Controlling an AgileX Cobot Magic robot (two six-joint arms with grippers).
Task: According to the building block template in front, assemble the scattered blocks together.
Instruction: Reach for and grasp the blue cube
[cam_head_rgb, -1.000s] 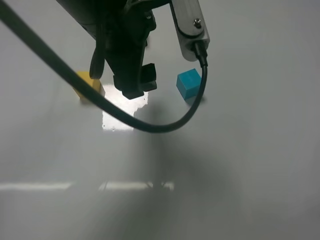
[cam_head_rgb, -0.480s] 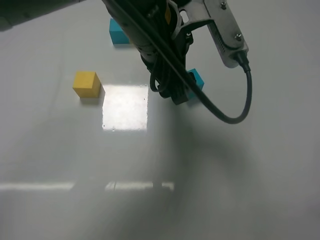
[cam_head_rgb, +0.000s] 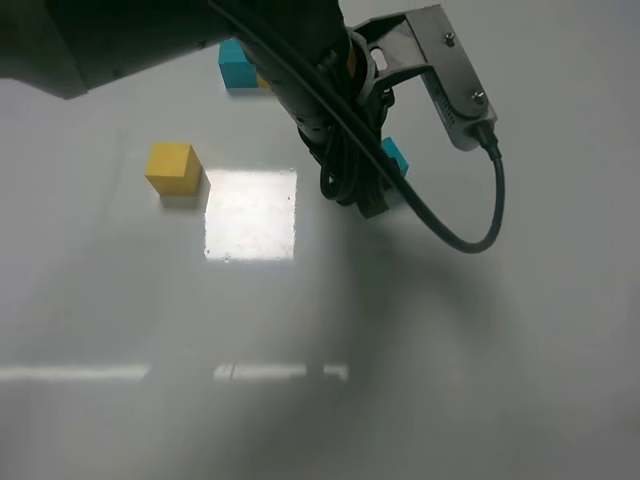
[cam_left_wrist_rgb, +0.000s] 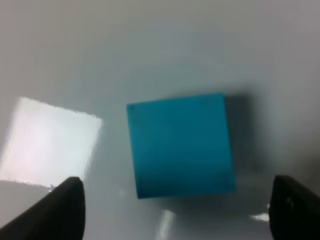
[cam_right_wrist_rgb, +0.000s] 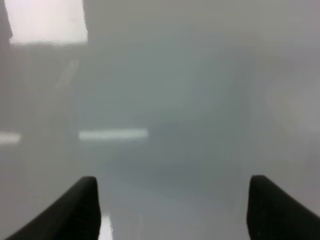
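The left gripper needs to join the teal cube (cam_head_rgb: 396, 156) with the loose yellow cube (cam_head_rgb: 172, 167), so it should grip the teal cube by its opposite sides next.
The loose teal cube (cam_head_rgb: 396, 156) sits on the white table, mostly covered by my left arm (cam_head_rgb: 330, 90) in the high view. In the left wrist view the teal cube (cam_left_wrist_rgb: 180, 145) lies just ahead of my left gripper (cam_left_wrist_rgb: 180, 210), which is open with a fingertip on each side, apart from it. The loose yellow cube (cam_head_rgb: 172, 167) sits alone at the left. The template (cam_head_rgb: 237, 66) lies at the back; its teal half shows, and its yellow half is almost hidden by the arm. My right gripper (cam_right_wrist_rgb: 175, 210) is open and empty over bare table.
A black cable (cam_head_rgb: 470, 235) loops off the left arm's wrist bracket (cam_head_rgb: 450, 75) to the right of the teal cube. A bright square glare (cam_head_rgb: 250, 212) lies on the glossy table (cam_head_rgb: 500, 350) between the two loose cubes.
My left arm has swung right, from above the glare patch between the cubes to directly over the teal cube. The cubes have not moved.
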